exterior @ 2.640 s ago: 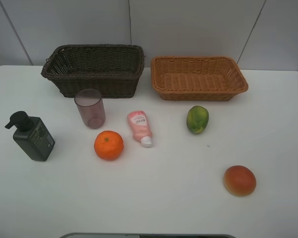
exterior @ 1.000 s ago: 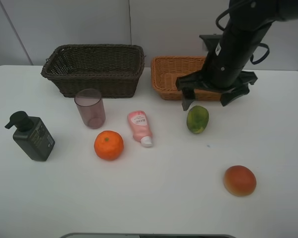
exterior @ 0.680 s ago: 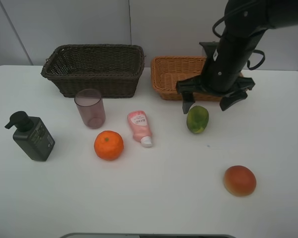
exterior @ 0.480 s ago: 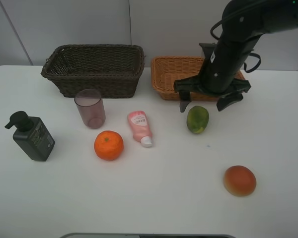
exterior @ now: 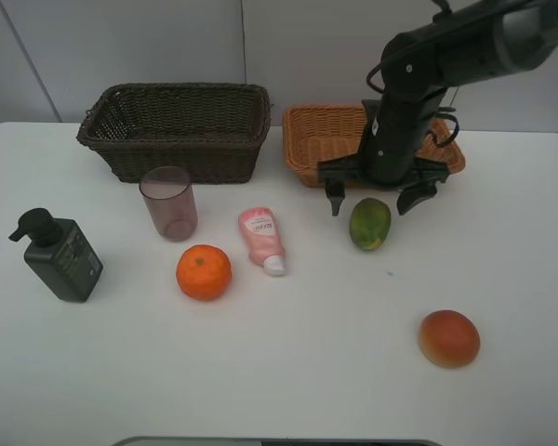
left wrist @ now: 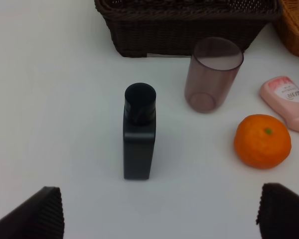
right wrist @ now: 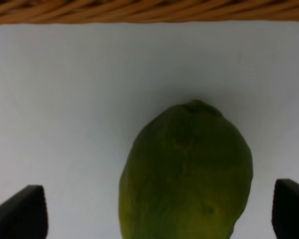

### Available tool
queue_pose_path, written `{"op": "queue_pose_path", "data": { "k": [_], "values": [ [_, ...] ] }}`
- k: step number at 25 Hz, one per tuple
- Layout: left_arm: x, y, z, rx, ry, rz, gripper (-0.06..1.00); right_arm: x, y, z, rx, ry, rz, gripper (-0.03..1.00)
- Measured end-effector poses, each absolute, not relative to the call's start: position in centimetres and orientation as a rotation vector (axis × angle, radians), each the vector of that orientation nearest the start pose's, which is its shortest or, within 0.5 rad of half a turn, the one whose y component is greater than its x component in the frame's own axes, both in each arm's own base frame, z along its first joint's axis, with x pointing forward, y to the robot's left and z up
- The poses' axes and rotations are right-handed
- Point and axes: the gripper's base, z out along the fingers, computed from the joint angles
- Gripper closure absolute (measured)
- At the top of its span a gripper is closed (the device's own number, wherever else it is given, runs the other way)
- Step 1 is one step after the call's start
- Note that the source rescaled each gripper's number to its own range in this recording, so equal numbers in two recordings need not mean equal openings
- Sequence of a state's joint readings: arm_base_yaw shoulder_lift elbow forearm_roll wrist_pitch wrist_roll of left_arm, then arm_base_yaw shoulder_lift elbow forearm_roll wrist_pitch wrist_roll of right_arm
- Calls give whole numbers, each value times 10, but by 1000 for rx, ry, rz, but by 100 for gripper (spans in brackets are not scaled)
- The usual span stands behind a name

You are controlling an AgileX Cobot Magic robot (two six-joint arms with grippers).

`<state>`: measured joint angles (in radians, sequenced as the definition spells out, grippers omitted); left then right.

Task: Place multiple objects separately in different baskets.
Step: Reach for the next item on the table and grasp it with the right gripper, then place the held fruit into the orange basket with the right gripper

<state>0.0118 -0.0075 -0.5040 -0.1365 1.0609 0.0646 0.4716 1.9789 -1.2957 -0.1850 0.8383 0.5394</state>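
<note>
I need to lower my right gripper first and then close on the fruit. My right gripper's fingers stop above the green fruit's widest part [exterior: 370,226] [right wrist: 185,184].
My right gripper [exterior: 369,198] is open, its two fingers straddling the green mango-like fruit [exterior: 369,225] just in front of the light tan basket [exterior: 327,149]; the fruit fills the right wrist view [right wrist: 187,172]. The dark brown basket [exterior: 177,130] stands at the back left. The mauve cup [exterior: 169,203], pink tube [exterior: 262,239], orange [exterior: 204,271], dark pump bottle [exterior: 60,256] and red-orange fruit [exterior: 448,338] rest on the table. My left gripper [left wrist: 159,211] is open above the pump bottle [left wrist: 139,130], out of the high view.
The white table [exterior: 288,372] runs back to a grey wall. The left wrist view also shows the cup [left wrist: 212,74], orange [left wrist: 262,141], tube [left wrist: 288,102] and dark basket [left wrist: 189,27].
My right arm came into view from the right and lowered toward the green fruit, its open fingers now lower and either side of it. The objects have not moved.
</note>
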Motion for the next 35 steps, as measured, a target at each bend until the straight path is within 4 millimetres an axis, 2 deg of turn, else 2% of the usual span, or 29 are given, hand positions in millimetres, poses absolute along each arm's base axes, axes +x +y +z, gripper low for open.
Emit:
{"op": "queue_pose_path", "data": {
  "k": [15, 20, 21, 23, 24, 25, 26, 35],
  "values": [
    [-7, -11, 279, 61, 2026, -115, -6, 351, 163, 115, -1, 2993, -151, -3],
    [-7, -11, 279, 61, 2026, -115, -6, 351, 163, 112, -8, 2994, -158, -1],
    [-7, -11, 279, 61, 2026, -115, -6, 351, 162, 111, -9, 2994, -160, 3],
    [-7, -11, 279, 61, 2026, -115, -6, 351, 162, 111, -10, 2996, -162, 23],
    [-7, -11, 279, 61, 2026, -115, -6, 351, 162, 109, -11, 2998, -164, 37],
    [-7, -11, 279, 61, 2026, -115, -6, 351, 162, 108, -14, 3000, -170, 63],
    [-7, -11, 279, 61, 2026, -115, -6, 351, 162, 107, -14, 3002, -173, 82],
    [-7, -11, 279, 61, 2026, -115, -6, 351, 162, 107, -15, 3002, -174, 80]
  ]
}}
